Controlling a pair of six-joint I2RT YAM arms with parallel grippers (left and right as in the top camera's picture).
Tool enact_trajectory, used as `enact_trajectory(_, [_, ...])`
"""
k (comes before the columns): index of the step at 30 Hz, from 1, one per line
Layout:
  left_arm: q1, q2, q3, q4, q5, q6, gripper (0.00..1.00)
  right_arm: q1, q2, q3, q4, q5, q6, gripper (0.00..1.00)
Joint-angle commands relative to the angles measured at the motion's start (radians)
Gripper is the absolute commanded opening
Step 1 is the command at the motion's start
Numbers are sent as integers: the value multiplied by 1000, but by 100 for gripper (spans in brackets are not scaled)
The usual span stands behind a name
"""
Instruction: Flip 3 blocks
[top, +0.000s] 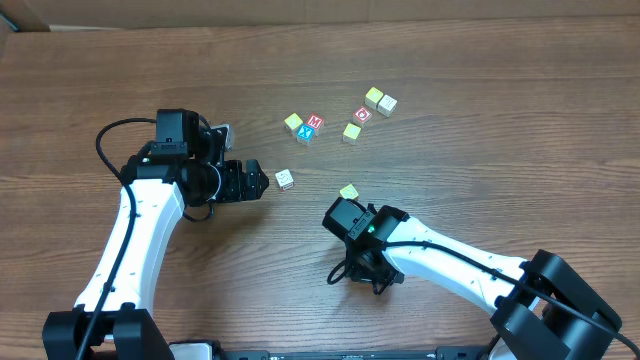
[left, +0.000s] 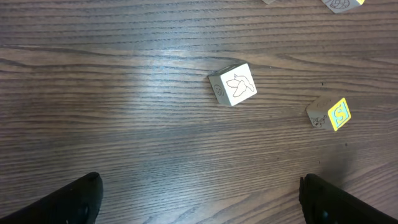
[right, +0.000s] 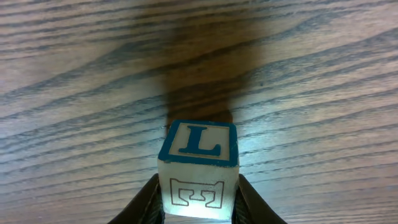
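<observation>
The pale block is just above the flat, empty wood, so my right gripper needs to open now and let go of the block.
In the right wrist view my right gripper is shut on a pale block with a blue "L" face, held just above the wood. From overhead that gripper points down near the table's front and hides its block. My left gripper stands open and empty, just left of a cream block. The left wrist view shows this block with a bird drawing, well ahead of the wide-apart fingertips. A yellow-faced block lies to its right; overhead this block sits beside the right wrist.
Several more blocks lie at the back middle: a yellow one, a red "M" cube with a blue one, a yellow-green one, a red "O" cube, and a yellow and cream pair.
</observation>
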Motion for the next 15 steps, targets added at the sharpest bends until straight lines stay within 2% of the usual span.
enact_trajectory(1, [-7, 7, -8, -3, 15, 14, 95, 12, 37, -2, 21, -1, 39, 16])
enact_trajectory(2, [-7, 7, -8, -3, 14, 16, 95, 12, 37, -2, 19, -1, 42, 17])
enact_trajectory(5, [-7, 7, -8, -4, 14, 16, 96, 12, 37, -2, 11, -1, 42, 30])
enact_trajectory(8, [-7, 7, -8, -4, 15, 16, 96, 12, 37, -2, 8, 0, 41, 37])
enact_trajectory(10, [-7, 7, -8, -4, 14, 16, 97, 12, 37, -2, 8, -1, 41, 46])
enact_trajectory(15, [-7, 7, -8, -10, 14, 16, 98, 12, 36, -2, 10, -1, 41, 47])
